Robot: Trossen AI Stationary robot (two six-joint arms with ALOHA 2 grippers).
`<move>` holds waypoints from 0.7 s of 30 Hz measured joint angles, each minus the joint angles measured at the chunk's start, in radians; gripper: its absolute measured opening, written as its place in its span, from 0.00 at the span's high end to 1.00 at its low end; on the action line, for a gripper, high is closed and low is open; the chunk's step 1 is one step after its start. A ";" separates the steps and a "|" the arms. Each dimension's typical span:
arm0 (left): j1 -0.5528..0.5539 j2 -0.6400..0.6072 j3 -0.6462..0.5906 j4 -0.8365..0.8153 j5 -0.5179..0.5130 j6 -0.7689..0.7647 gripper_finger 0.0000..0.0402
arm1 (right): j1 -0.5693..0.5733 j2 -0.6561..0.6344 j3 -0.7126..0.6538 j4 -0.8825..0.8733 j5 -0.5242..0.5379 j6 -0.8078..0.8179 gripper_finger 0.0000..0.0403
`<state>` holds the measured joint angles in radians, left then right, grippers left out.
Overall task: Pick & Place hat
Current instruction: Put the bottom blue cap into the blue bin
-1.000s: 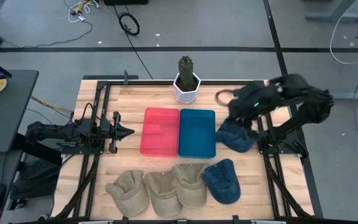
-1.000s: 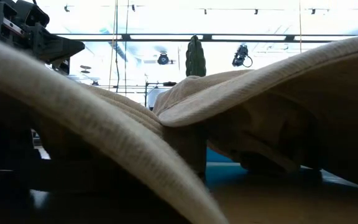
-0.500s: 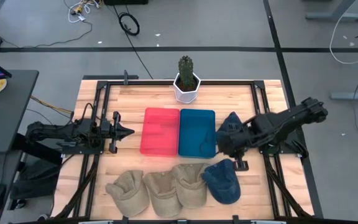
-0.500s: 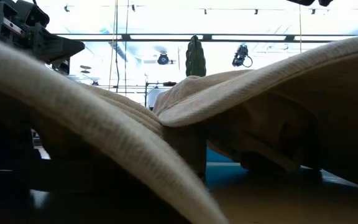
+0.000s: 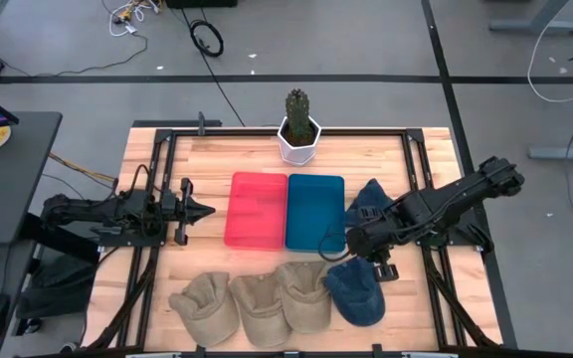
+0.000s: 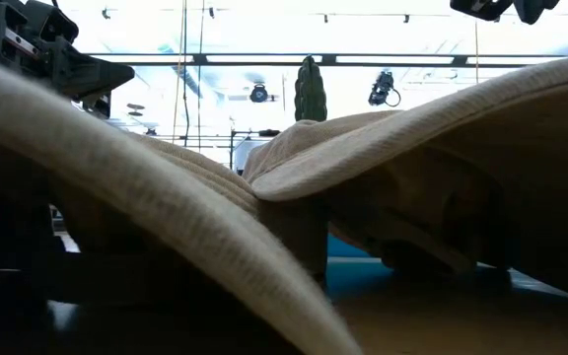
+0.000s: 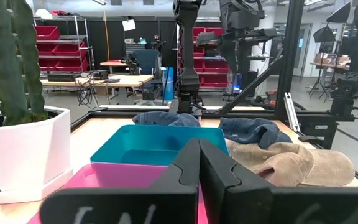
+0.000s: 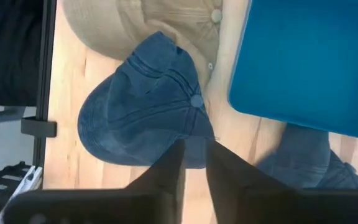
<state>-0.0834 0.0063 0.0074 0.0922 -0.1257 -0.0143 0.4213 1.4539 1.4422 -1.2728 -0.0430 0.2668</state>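
Note:
The near blue denim cap has to go in the blue tray [image 5: 315, 211], so next my right gripper needs to grab it where its brim meets its top [image 5: 371, 291].
Two blue denim caps lie on the table. One [image 5: 356, 290] sits crown up at the near edge, beside three beige caps [image 5: 257, 303]. The other [image 5: 370, 195] lies right of the blue tray [image 5: 315, 211]. My right gripper [image 5: 364, 255] hovers above the far edge of the near blue cap [image 8: 145, 118], pointing down, with its fingers a narrow gap apart [image 8: 194, 171]. It shows at the upper edge of the low view [image 6: 501, 8]. My left gripper [image 5: 189, 210] waits shut, left of the red tray [image 5: 257, 209].
A potted cactus [image 5: 298, 127] stands at the far edge, behind the trays. Black frame rails [image 5: 421, 199] run along both sides of the table. The beige caps [image 6: 264, 197] fill the low view. Bare wood lies between the trays and the row of caps.
My right gripper has swung from above the far blue cap, beside the blue tray, toward the near edge. It has come down over the near blue cap. Both blue caps lie where they were.

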 joint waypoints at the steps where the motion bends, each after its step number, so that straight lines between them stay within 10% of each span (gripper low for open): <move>1: 0.000 0.000 0.000 0.000 0.000 0.000 0.99 | 0.000 0.003 0.000 0.000 -0.006 -0.002 0.78; 14: 0.000 0.000 0.000 0.000 0.000 0.000 0.99 | 0.136 0.139 0.000 0.076 -0.054 -0.070 0.27; 21: 0.000 0.000 0.000 0.000 0.001 0.000 0.99 | 0.208 0.266 0.000 0.139 -0.052 -0.077 0.20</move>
<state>-0.0834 0.0063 0.0071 0.0924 -0.1249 -0.0143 0.6291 1.7199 1.4425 -1.1338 -0.0948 0.1895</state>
